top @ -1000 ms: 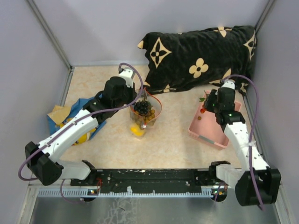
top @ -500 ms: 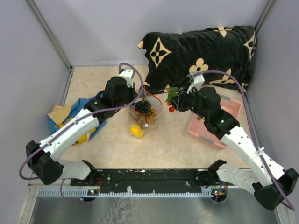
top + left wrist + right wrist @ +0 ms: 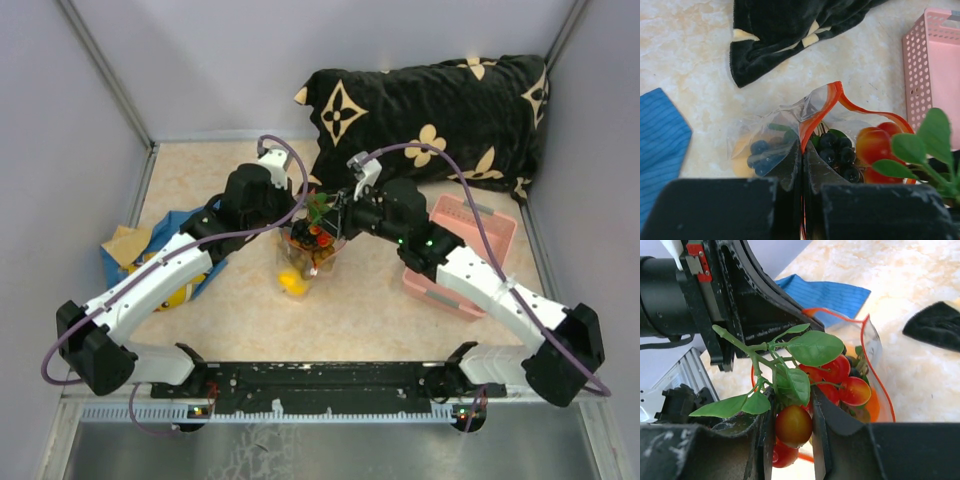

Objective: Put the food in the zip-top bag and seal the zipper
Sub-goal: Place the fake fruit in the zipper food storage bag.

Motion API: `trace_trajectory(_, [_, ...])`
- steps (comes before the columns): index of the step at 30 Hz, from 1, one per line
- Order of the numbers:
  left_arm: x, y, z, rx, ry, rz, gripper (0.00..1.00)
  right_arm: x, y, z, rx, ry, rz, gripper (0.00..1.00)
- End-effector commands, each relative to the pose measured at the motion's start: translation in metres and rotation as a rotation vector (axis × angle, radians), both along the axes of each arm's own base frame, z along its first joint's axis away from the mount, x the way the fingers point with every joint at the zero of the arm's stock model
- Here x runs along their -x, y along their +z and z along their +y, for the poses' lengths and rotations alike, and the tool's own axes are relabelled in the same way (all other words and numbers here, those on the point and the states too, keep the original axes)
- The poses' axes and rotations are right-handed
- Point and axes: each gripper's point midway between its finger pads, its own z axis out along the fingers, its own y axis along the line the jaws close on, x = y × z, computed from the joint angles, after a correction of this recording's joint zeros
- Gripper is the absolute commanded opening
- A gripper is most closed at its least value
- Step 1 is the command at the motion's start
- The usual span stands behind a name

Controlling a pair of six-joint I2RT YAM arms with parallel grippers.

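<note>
The fruit cluster (image 3: pixel 827 375) has its green leaves above the bag's orange-red zipper, so it goes deeper into the bag with my right gripper, before the release.
The clear zip-top bag (image 3: pixel 305 255) stands open mid-table, its orange-red zipper strip (image 3: pixel 836 95) curving round the mouth. Dark purple grapes (image 3: pixel 839 152) and a yellow lemon (image 3: pixel 291 282) lie inside. My left gripper (image 3: pixel 804 150) is shut on the bag's rim and holds the mouth up. My right gripper (image 3: pixel 792 412) is shut on the orange-red green-topped fruit cluster (image 3: pixel 827 375), which hangs over the bag's mouth (image 3: pixel 320 225). The cluster also shows at the right of the left wrist view (image 3: pixel 880 145).
A pink slotted basket (image 3: pixel 462 255) sits at the right. A black pillow with tan flowers (image 3: pixel 430 115) lies along the back. Blue cloth with a yellow thing (image 3: pixel 165 260) lies at the left. Grey walls close in both sides.
My right arm has swung left from the pink basket to the bag, carrying the green-topped fruit cluster over the mouth. The left gripper has kept its hold on the rim.
</note>
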Motion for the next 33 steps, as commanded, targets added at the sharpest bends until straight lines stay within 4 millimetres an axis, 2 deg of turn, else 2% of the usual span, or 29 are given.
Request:
trace_trajectory(1, [-0.002,0.027,-0.012,0.071,-0.045,-0.044,0.0,-0.004,0.052,0.024,-0.134,0.085,-0.132,0.09])
trace_trajectory(7, [0.001,0.035,-0.016,0.092,-0.072,-0.054,0.0,-0.023,0.02,0.041,-0.105,0.084,-0.093,0.1])
trace_trajectory(14, [0.007,0.046,-0.014,0.111,-0.087,-0.076,0.0,-0.044,-0.023,0.044,-0.022,0.015,-0.025,0.1])
trace_trajectory(18, [0.009,0.053,-0.015,0.128,-0.096,-0.09,0.0,-0.047,-0.042,0.047,0.031,0.018,0.027,0.13])
trace_trajectory(22, [0.009,0.057,-0.014,0.142,-0.086,-0.1,0.0,-0.039,-0.06,0.052,0.09,0.082,0.095,0.15])
trace_trajectory(28, [0.005,0.062,-0.006,0.156,-0.027,-0.112,0.0,-0.047,-0.08,0.028,0.198,-0.042,0.122,0.17])
trace_trajectory(33, [0.002,0.064,-0.001,0.166,0.011,-0.115,0.0,-0.046,-0.1,0.014,0.307,-0.06,0.127,0.17])
